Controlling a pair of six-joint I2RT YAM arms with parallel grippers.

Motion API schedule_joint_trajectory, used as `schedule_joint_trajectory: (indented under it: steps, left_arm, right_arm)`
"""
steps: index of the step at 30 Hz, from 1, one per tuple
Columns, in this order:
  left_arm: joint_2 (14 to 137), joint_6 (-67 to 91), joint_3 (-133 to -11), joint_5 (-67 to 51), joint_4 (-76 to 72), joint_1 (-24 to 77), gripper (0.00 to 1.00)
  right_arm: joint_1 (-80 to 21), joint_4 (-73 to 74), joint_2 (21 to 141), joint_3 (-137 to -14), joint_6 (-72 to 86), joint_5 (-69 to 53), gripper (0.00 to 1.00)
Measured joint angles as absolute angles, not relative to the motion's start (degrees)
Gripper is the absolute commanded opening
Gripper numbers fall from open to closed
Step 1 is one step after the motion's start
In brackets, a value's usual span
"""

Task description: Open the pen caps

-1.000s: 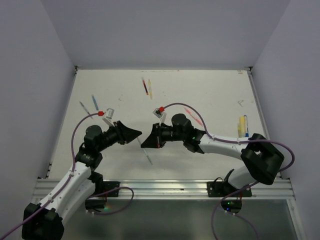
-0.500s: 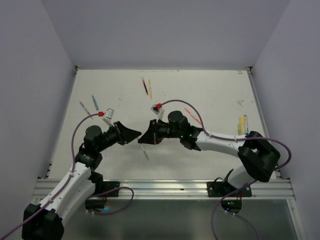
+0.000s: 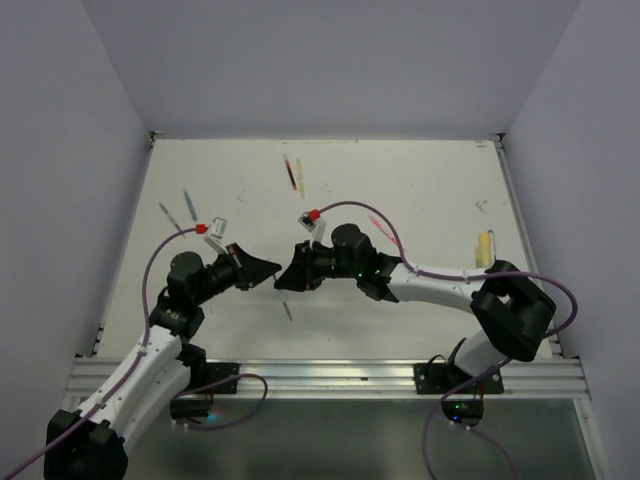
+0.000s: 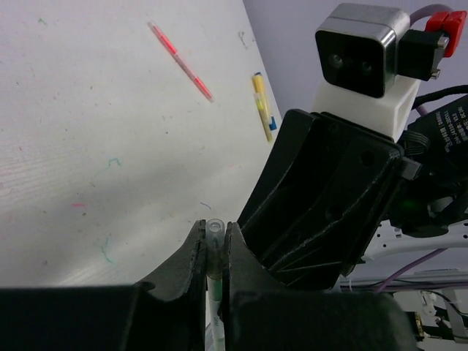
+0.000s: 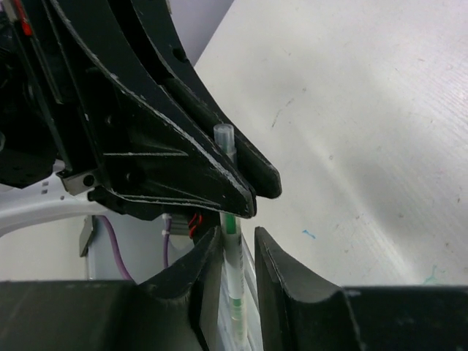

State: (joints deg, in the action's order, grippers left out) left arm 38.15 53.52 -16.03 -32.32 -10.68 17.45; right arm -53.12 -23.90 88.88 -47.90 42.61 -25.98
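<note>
The cap should stay free to open. My right gripper will next grab the pen by its white body, just below the clear cap (image 3: 282,293) (image 5: 233,254).
A thin white pen with green bands (image 5: 232,274) is held up in the air between my two grippers, and its lower end (image 3: 287,311) hangs down over the table. My left gripper (image 4: 214,228) is shut on the pen's clear cap (image 4: 213,235), whose tip pokes out above the fingers. My right gripper (image 5: 238,238) meets it tip to tip. Its jaws stand open around the barrel, which leans on the left finger with a gap to the right finger. In the top view both grippers (image 3: 278,274) are together at mid table.
Other pens lie on the white table (image 3: 420,180): a red one (image 3: 289,174) and a yellow one (image 3: 300,178) at the back, a blue one (image 3: 189,208) at the left, a pink one (image 3: 388,232) behind my right arm, and a yellow and blue pair (image 3: 486,250) by the right edge.
My right gripper carried the pen left to the left gripper. The left jaws closed on its cap end. The right jaws loosened off the barrel.
</note>
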Motion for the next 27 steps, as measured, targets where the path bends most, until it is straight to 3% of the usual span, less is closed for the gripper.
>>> schedule_joint_trajectory:
  steps: [4, 5, 6, 7, 12, 20, 27]
  left_arm:
    - [37.4, 54.5, -16.0, -31.5, -10.7, 17.5, 0.00]
    - [37.4, 54.7, -16.0, -31.3, -10.7, 17.5, 0.00]
    - [37.4, 55.0, -16.0, -31.1, -10.7, 17.5, 0.00]
    - [37.3, 55.1, -16.0, -31.1, -10.5, 17.5, 0.00]
    - [38.1, 55.0, -16.3, -29.4, -8.0, 17.5, 0.00]
    - [43.4, 54.5, -25.9, -16.5, 6.0, 18.4, 0.00]
    - [47.0, 55.5, -31.0, -7.3, 3.1, 17.3, 0.00]
  right_arm:
    - [-54.5, -23.3, 88.9, -47.9, 41.8, -24.8, 0.27]
    - [-54.8, -23.3, 88.9, -47.9, 41.7, -24.7, 0.19]
    - [-55.1, -23.3, 89.0, -47.9, 41.4, -24.6, 0.02]
    - [-55.3, -23.2, 89.1, -47.9, 41.0, -24.0, 0.00]
    - [-56.4, -21.1, 89.4, -48.0, 39.6, -20.9, 0.00]
    - [-68.0, -5.5, 89.4, -54.2, 35.0, 6.9, 0.00]
    - [-74.5, 7.6, 90.6, -52.6, 34.7, 16.0, 0.00]
